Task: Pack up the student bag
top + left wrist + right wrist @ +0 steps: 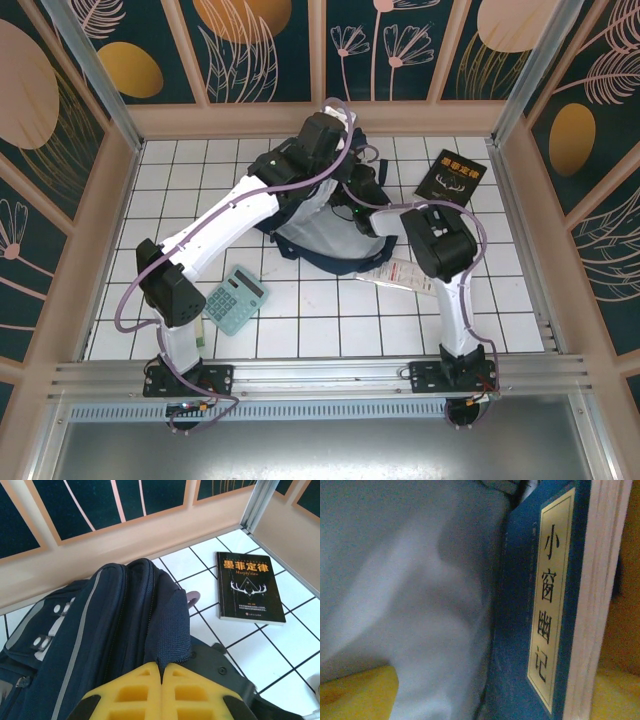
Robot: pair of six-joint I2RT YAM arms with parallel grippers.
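Note:
The navy fold stands high above the grey lining (325,236) around my right gripper, so my left gripper should lower the fold before it lets go.
The student bag (318,232) lies at the back middle of the tiled table, its mouth open and the light grey lining showing. In the left wrist view it is navy with a pale stripe (95,640). My left gripper (162,669) is shut on a fold of the bag's navy fabric at the top edge and holds it up (330,128). My right arm (435,240) reaches into the bag from the right. Inside, my right gripper (490,692) is open, its yellow fingers (355,692) far apart. A blue book (520,630) with a cream title label stands between them against the lining (410,580).
A black book (451,178) lies flat at the back right, right of the bag (248,587). A teal calculator (236,298) lies at the front left beside the left arm. A flat white packet (395,272) lies under the right arm. Wooden walls enclose the table.

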